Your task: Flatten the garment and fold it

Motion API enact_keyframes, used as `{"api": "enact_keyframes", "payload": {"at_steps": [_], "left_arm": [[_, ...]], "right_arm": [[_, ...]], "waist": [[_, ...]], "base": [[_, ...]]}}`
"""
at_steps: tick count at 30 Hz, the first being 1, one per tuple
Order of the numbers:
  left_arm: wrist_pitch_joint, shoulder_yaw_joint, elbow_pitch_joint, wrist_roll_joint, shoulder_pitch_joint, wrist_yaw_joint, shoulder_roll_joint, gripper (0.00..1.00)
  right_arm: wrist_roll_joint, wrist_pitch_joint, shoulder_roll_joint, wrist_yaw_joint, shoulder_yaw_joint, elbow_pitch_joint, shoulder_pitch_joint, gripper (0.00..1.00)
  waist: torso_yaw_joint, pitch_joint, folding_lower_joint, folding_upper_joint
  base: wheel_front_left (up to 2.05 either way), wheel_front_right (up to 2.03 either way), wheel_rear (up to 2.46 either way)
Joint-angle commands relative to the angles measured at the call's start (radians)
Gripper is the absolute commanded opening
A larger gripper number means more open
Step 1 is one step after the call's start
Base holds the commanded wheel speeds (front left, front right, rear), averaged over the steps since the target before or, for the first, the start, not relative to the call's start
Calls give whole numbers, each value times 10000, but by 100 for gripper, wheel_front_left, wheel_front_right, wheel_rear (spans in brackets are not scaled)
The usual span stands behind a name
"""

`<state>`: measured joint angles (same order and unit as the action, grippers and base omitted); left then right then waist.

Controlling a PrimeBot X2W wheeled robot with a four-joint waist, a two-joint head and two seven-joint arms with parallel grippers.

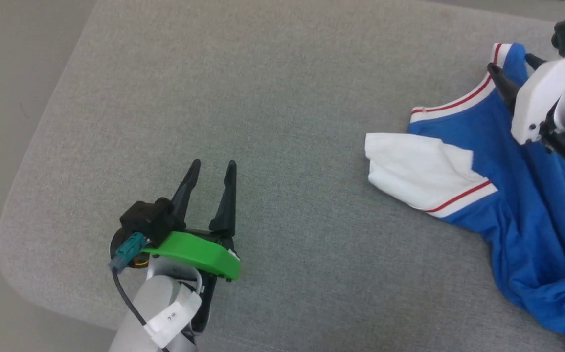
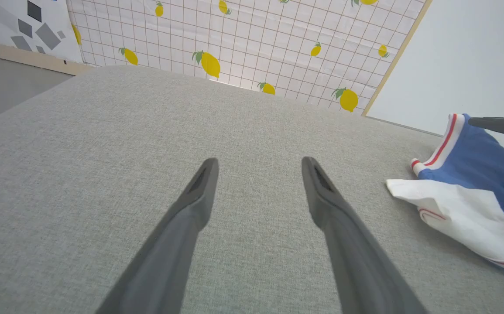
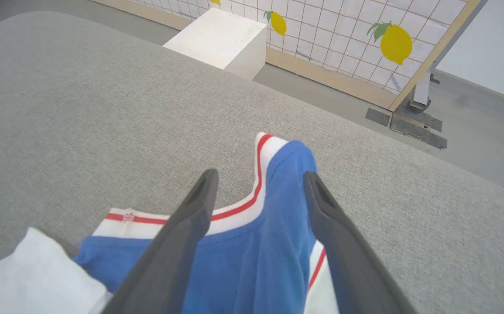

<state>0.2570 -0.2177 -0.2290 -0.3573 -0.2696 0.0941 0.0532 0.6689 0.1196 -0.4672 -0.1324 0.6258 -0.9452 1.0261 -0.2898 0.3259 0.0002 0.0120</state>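
My left gripper is to pick up the near white sleeve by its cuff edge next. The cuff edge comes up off the cushion while the blue body lies slack.
The garment is a royal-blue shirt with white sleeves and red-and-white trim, lying crumpled at the right of the grey cushion. One white sleeve spreads toward the middle. My right gripper hovers at the collar with its jaws open. In the right wrist view a raised blue fold of the garment stands between the spread fingers, unpinched. My left gripper is open over bare cushion at the lower left, well away from the garment, with nothing between its fingers.
The cushion's rounded left corner and front edge drop to the floor. Beyond the far edge stand a lemon-print panel, a white box and a plain wall. One right finger reaches into the left wrist view.
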Motion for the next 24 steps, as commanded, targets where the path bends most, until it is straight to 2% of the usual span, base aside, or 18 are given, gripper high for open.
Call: {"api": "enact_keyframes", "payload": {"at_steps": [1, 7, 11, 18, 24], "left_arm": [[47, 95, -69, 87, 13, -58, -28, 100], [47, 373, -227, 257, 384, -31, 74, 100], [47, 552, -287, 276, 691, -77, 187, 100], [37, 701, -360, 226, 1149, -172, 368, 100], [-97, 667, -388, 175, 1358, -198, 485, 100]], "right_arm": [[-21, -480, 35, 17, -35, 46, -343, 100], [-363, -2494, -66, 17, -572, 256, -1145, 100], [-742, -3399, -15, 17, -1123, 561, -2049, 100], [-1694, -3764, 239, 17, -2745, 2021, -4303, 100], [-2891, -3549, 965, 17, -4617, 4247, -6797, 100]], "waist": [[337, -484, -2, -120], [842, -1237, -2, -120], [1224, -1670, -2, -120], [1832, -2184, -2, -120], [2134, -2528, -2, -120]], "base": [[0, 0, 0], [0, 0, 0], [0, 0, 0], [0, 0, 0], [0, 0, 0]]}}
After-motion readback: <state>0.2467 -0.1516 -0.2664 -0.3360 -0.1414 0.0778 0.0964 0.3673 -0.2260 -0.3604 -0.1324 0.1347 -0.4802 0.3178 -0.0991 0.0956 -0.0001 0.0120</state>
